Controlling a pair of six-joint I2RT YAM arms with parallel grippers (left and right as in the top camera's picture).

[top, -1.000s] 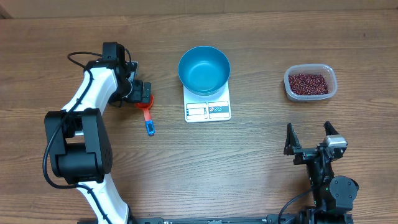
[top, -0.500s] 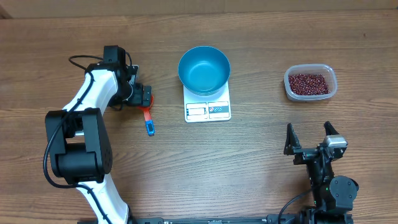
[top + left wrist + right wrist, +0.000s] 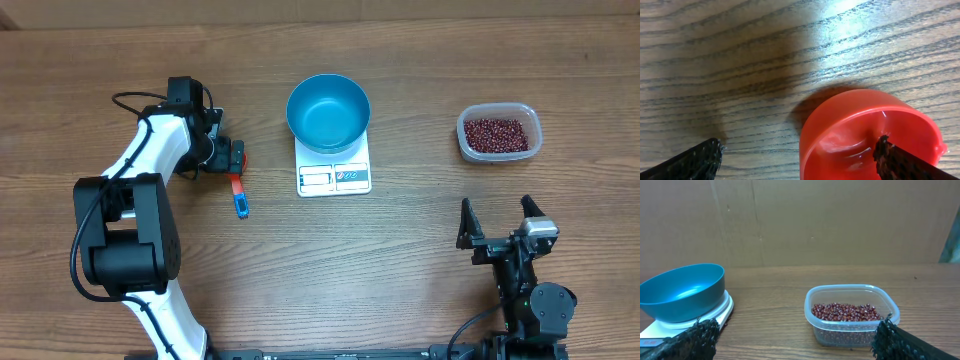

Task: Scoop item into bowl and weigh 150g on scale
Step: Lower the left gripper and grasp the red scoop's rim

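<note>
The cup's rim [image 3: 808,149] is between my open fingers, so they would hold the cup's rim if I closed now. My left gripper needs to close on the cup's rim.
A scoop with a red cup [image 3: 860,125], a red handle [image 3: 237,186] and a blue tip lies left of the scale. My left gripper [image 3: 230,158] is low over the cup and open [image 3: 797,161]. One finger [image 3: 900,162] is inside the cup and the other [image 3: 692,162] is over the bare wood. The teal bowl [image 3: 328,112] stands empty on the white scale [image 3: 334,177]. The item, dark red beans [image 3: 494,134], fills a clear tub [image 3: 852,300] at the right. My right gripper [image 3: 497,226] rests open near the front edge, facing the tub [image 3: 795,340].
The bowl [image 3: 682,291] and scale [image 3: 715,315] show at the left of the right wrist view. A brown cardboard wall [image 3: 800,220] runs behind the table. The left arm's white links [image 3: 150,150] reach from the front left.
My left gripper has shifted slightly and settled further over the scoop's cup. The right arm has not moved.
</note>
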